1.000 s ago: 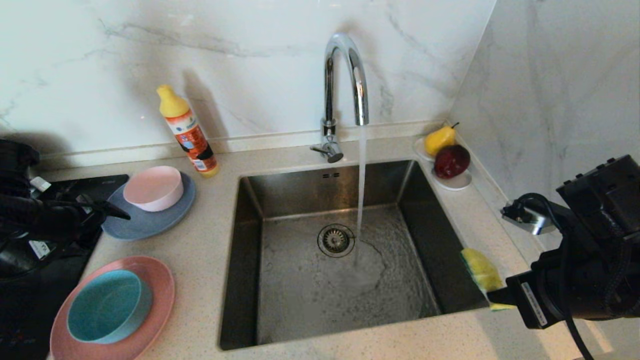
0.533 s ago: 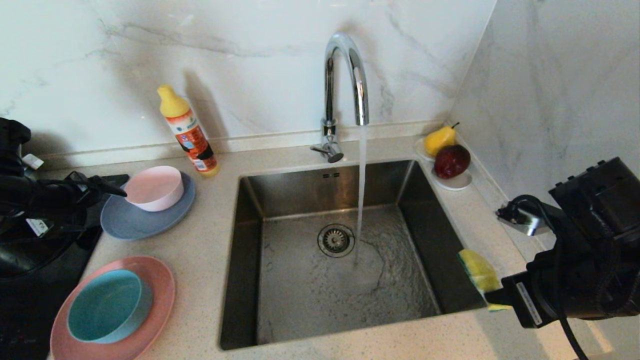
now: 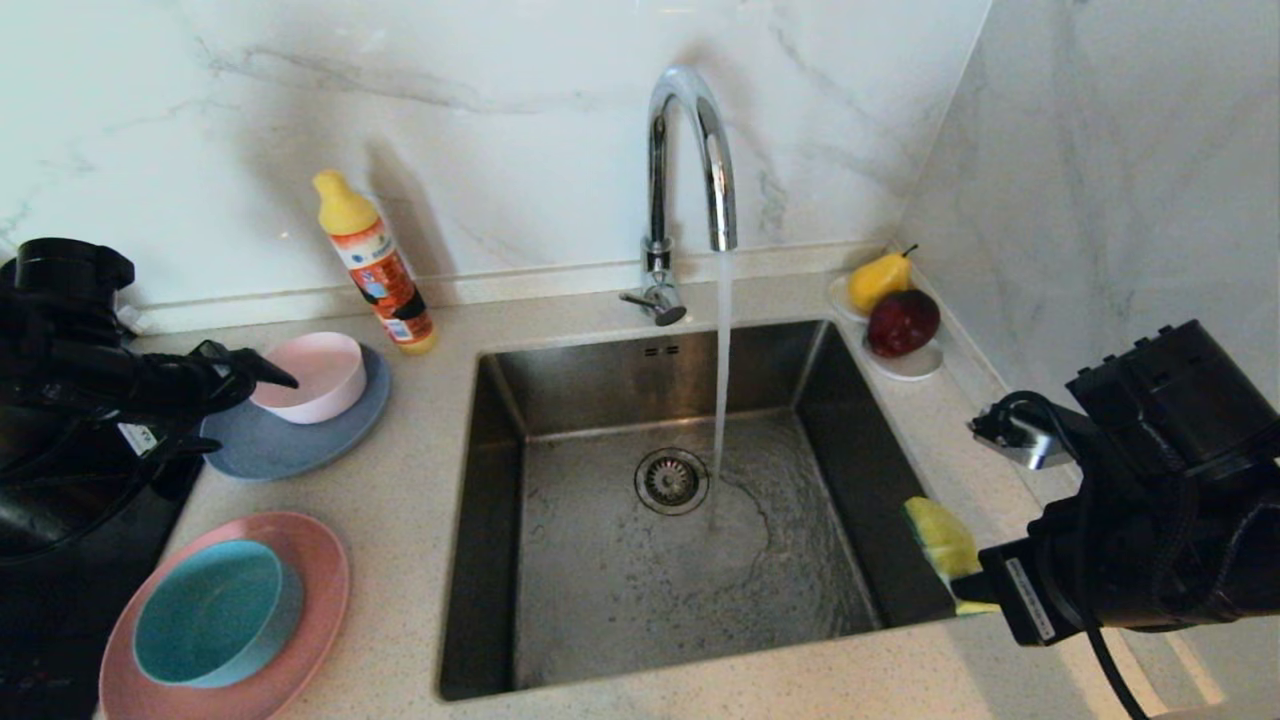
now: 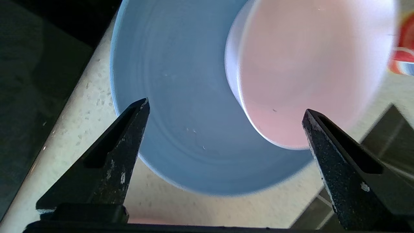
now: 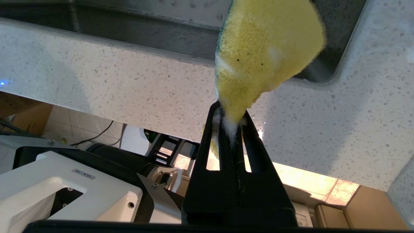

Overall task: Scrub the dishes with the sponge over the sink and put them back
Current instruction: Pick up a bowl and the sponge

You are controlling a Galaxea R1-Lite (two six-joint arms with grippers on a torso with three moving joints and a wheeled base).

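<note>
Next, my left gripper grabs the pink bowl [image 3: 312, 374] by its thin rim [image 3: 274, 402], one finger inside the pink bowl, since the pink bowl is wider than my open fingers.
A pale pink bowl [image 3: 312, 374] [image 4: 310, 64] sits on the grey-blue plate [image 3: 275, 445] [image 4: 171, 97] left of the sink [image 3: 560, 620]. My left gripper [image 3: 262, 385] [image 4: 226, 108] hangs open over that plate, its tips at the bowl's near rim, touching nothing. A teal bowl [image 3: 215, 612] rests on the salmon-pink plate [image 3: 315, 590] at the front left. My right gripper [image 3: 975, 590] [image 5: 231, 111] is shut on the yellow sponge [image 3: 938, 538] [image 5: 265, 45], held over the sink's front right corner.
Water runs from the chrome tap [image 3: 690, 160] into the basin near the drain [image 3: 671, 481]. An orange bottle [image 3: 378, 265] stands behind the grey-blue plate. A white dish with a pear [image 3: 880, 280] and a red fruit sits at the back right. A black hob [image 3: 60, 560] lies far left.
My left gripper has moved forward and right over the grey-blue plate to the pink bowl's rim, staying open. The right gripper with the sponge has drifted slightly left.
</note>
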